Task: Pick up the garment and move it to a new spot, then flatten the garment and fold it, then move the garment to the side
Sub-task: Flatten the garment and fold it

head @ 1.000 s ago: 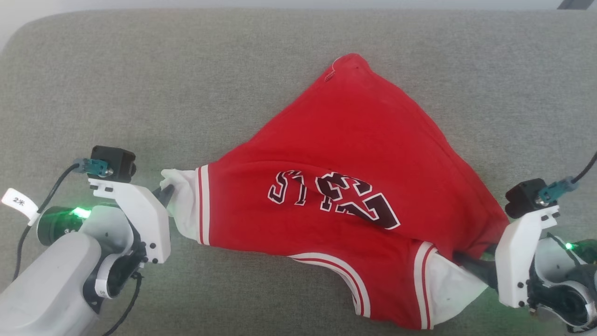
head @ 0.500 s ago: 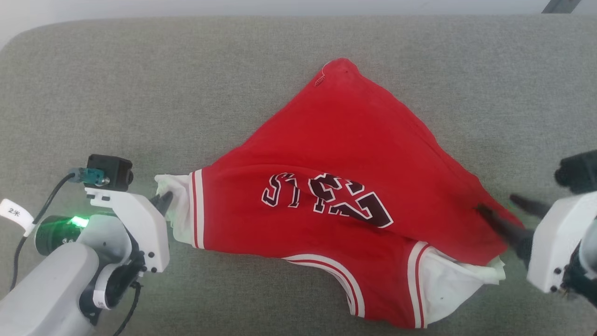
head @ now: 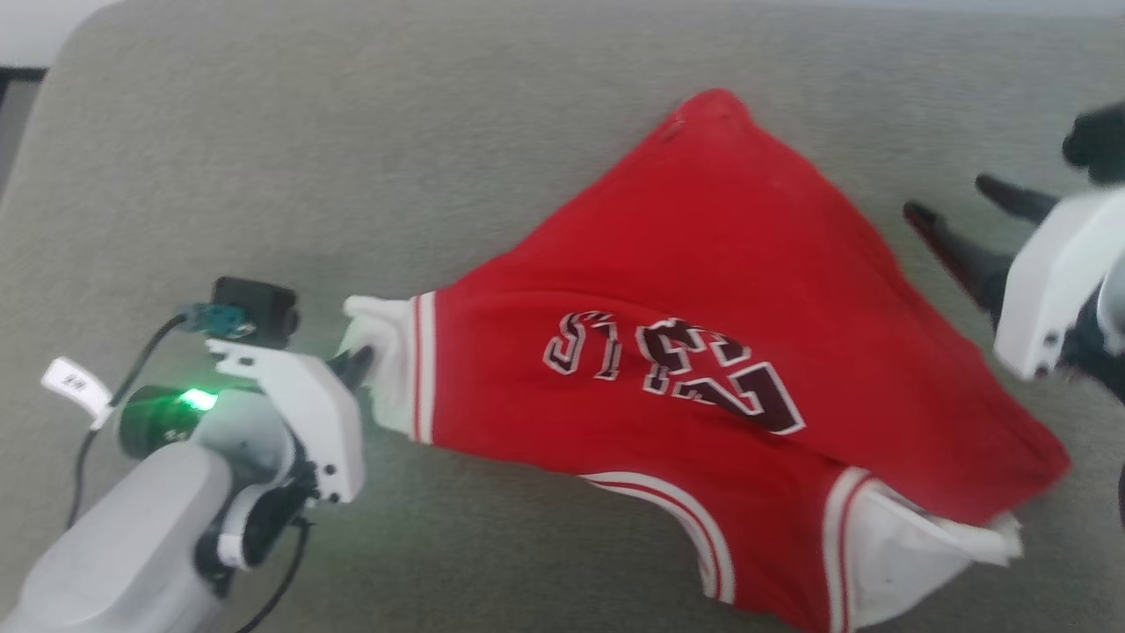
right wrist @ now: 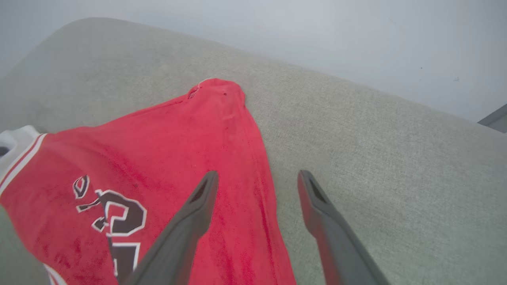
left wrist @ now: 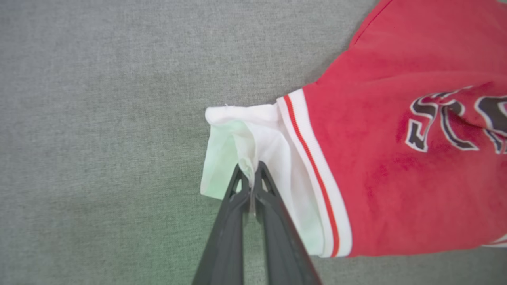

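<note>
My right gripper should next grab the garment (head: 703,290) by its bunched red edge (head: 919,290), where the cloth rises in a fold beside the garment's flat front with the letters.
The garment (head: 703,290), a red shirt with white sleeves, striped trim and dark lettering, lies crumpled in a rough triangle on the grey cushion (head: 264,176). My left gripper (head: 359,363) is shut on the white left sleeve (left wrist: 253,146), pinching a fold of it; the left wrist view shows the fingers (left wrist: 233,198) closed on that cloth. My right gripper (head: 954,200) hangs open above the garment's right edge, holding nothing. In the right wrist view its two fingers (right wrist: 198,209) straddle the red edge (right wrist: 222,158). The other white sleeve (head: 914,545) lies loose at the lower right.
The grey cushion stretches wide to the left of the garment and behind it. Its rounded back edge (right wrist: 317,79) meets a pale wall (right wrist: 317,31). A cable and white tag (head: 75,382) trail from my left wrist.
My right gripper let go of the right sleeve, opened, and rose up and back, away from it. The sleeve dropped onto the cushion. The head camera shifted. My left gripper kept its grip.
</note>
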{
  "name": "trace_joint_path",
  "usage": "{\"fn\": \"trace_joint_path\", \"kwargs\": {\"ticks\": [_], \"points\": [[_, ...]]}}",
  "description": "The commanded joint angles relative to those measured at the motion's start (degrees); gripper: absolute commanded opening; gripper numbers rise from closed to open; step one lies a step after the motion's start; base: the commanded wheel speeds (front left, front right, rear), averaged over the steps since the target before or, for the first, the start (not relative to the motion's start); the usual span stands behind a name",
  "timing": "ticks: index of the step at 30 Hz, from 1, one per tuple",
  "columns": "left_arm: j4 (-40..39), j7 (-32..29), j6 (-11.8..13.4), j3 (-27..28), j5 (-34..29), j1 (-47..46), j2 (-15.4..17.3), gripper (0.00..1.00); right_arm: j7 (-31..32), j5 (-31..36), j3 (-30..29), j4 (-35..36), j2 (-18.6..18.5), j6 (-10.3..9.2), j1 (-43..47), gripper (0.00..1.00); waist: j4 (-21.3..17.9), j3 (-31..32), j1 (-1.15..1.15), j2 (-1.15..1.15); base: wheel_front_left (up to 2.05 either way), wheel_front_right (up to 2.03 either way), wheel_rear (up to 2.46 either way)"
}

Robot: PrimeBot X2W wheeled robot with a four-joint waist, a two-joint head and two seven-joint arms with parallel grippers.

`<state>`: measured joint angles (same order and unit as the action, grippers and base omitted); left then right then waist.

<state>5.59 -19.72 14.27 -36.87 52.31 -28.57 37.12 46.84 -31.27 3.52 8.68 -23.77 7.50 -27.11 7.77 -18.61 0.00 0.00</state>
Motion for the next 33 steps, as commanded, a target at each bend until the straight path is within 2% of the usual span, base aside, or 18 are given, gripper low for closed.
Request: {"fn": "trace_joint_path", "kwargs": {"ticks": [1, 9, 16, 23, 30, 31, 33], "points": [[0.3, 0.2, -0.4, -0.4, -0.8, -1.2, -0.8, 0.00, -0.5, -0.5, 0.5, -1.9, -0.2, -0.02, -1.9, 1.00, 2.5, -1.4, 0.00, 0.00, 0.00, 0.00, 0.00], [4.2, 1.1, -4.0, -3.6, -1.9, -6.3, -7.0, 0.00, 1.3, -1.9, 5.7, -17.3, -4.0, -0.02, -14.5, 1.00, 11.1, -4.6, 0.00, 0.00, 0.00, 0.00, 0.00], [9.4, 2.7, -7.4, -5.7, -2.3, -9.7, -11.9, 0.00, 4.2, -2.4, 11.3, -30.1, -6.4, -0.02, -23.5, 1.00, 16.4, -6.8, 0.00, 0.00, 0.00, 0.00, 0.00], [14.0, 4.2, -10.0, -6.9, -2.4, -12.2, -15.3, 0.00, 7.4, -3.4, 16.6, -41.5, -7.0, -0.02, -30.1, 1.00, 19.5, -8.9, 0.00, 0.00, 0.00, 0.00, 0.00], [18.2, 5.5, -11.5, -7.2, -2.1, -13.5, -16.9, 0.00, 10.8, -5.2, 22.6, -51.3, -5.4, -0.05, -27.3, 0.99, 20.0, -9.2, 0.00, 0.00, 0.00, 0.00, 0.00], [18.7, 5.7, -11.8, -7.2, -2.1, -13.6, -16.9, 0.00, 11.1, -5.5, 23.6, -51.6, -5.5, -0.05, -27.0, 0.02, 19.9, -9.1, 0.00, 0.00, 0.00, 0.00, 0.00], [19.2, 5.7, -11.9, -7.0, -2.0, -13.8, -16.8, 0.00, 11.2, -5.9, 24.1, -51.9, -5.9, -0.03, -27.1, 0.00, 19.7, -9.0, 0.00, 0.00, 0.00, 0.00, 0.00]]}}
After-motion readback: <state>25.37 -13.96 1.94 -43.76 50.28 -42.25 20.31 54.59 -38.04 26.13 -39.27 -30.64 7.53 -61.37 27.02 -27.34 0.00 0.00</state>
